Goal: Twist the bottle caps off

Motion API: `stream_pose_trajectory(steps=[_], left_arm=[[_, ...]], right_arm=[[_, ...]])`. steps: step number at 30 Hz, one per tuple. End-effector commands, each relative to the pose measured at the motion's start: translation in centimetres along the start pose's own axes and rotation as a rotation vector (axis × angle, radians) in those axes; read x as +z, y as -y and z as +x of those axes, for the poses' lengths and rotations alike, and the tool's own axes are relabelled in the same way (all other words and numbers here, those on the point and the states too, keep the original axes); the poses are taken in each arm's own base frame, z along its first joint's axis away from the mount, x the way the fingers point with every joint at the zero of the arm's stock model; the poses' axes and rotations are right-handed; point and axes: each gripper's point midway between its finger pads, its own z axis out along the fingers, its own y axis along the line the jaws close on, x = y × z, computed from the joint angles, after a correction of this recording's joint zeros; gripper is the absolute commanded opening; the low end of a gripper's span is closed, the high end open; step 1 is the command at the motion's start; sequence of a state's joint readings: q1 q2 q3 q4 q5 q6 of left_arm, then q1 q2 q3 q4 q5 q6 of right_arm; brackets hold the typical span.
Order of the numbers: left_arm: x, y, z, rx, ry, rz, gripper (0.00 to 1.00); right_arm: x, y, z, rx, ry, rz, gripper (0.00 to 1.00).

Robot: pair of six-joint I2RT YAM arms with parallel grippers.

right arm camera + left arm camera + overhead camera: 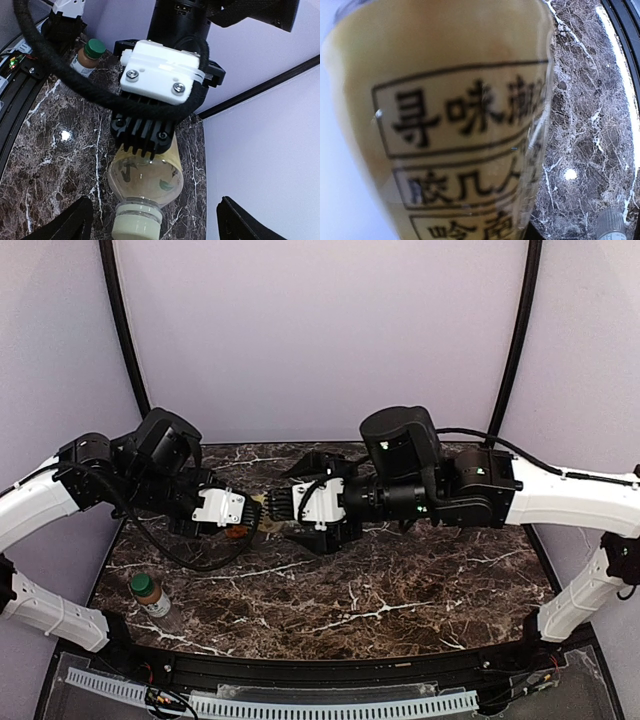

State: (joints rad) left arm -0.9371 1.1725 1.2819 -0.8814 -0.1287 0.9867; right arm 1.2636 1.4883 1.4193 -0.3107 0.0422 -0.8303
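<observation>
The robot's right gripper should next grab the opposite sides of the pale cap end-on to unscrew it, with its fingers clear of the bottle.
The tall yellow-labelled bottle point(150, 172) is held lying level above the table, its pale cap point(136, 231) pointing at my right wrist camera. My left gripper point(144, 137) is shut on the bottle's body. The label point(460, 125) fills the left wrist view and hides the left fingers there. My right gripper point(155, 227) is open, with its black fingers point(75, 222) wide on either side of the cap and not touching it. In the top view both grippers point(250, 515) point(280, 508) meet over the table's middle, and only a sliver of the bottle point(267, 528) shows.
A small bottle with a green cap, brownish body and pale label point(150, 593) stands near the table's front left; it also shows in the right wrist view point(87, 56). Its clear ribbed base point(611, 225) shows at the bottom edge of the left wrist view. The third bottle, an orange one, is partly in view beneath my left gripper in the top view. The dark marble table point(400, 580) lies below.
</observation>
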Motion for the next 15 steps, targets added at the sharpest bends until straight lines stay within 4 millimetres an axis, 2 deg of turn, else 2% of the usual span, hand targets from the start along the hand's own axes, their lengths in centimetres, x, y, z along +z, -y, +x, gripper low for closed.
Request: stream_pose_trajectory(steps=[1,4,5,6,7,8,9,10,11,12,13,15], left_arm=[[-0.6,-1.7,-0.7,-0.005,0.021,-0.074,0.22],[-0.6,-3.4,-0.4,-0.024,-0.003,-0.164,0.22],[-0.8,-4.8,-0.4,-0.037,-0.011,-0.233,0.22],[-0.7,-5.3,-0.3,-0.034,-0.02,-0.265,0.23],[-1.3,-7.1,-0.3,-0.049,-0.027,-0.354,0.23],[-1.0,-7.4,0.0,-0.03,-0.044,-0.382,0.23],[-1.7,-9.1,0.0,-0.043,-0.054,-0.474,0.23],[-1.4,-9.3,0.4,-0.015,-0.078,-0.5,0.23],[-2.2,-10.8,0.4,-0.03,-0.089,-0.587,0.23],[-1.8,-10.8,0.7,0.009,-0.115,-0.603,0.23],[-2.0,-11.6,0.9,0.023,-0.137,-0.661,0.23],[-2.6,-12.6,1.1,0.032,-0.163,-0.736,0.23]], right_arm=[[-2.9,2.0,-2.5,0.102,0.125,0.086,0.87],[-4.6,2.5,-3.2,0.246,0.191,0.066,0.93],[-5.1,3.3,-3.2,0.331,0.212,0.066,0.95],[-5.6,4.4,-2.8,0.44,0.229,0.072,0.96],[-6.0,6.0,-2.0,0.571,0.246,0.091,0.96],[-6.2,7.5,-1.1,0.726,0.261,0.103,0.97],[-6.3,8.9,0.1,0.887,0.272,0.109,0.96],[-6.1,9.9,1.4,1.043,0.275,0.103,0.96],[-5.8,10.6,2.6,1.186,0.274,0.087,0.95],[-5.5,11.0,3.6,1.296,0.275,0.063,0.94],[-5.1,11.1,4.3,1.39,0.271,0.04,0.94],[-4.6,11.5,4.8,1.488,0.28,0.012,0.94]])
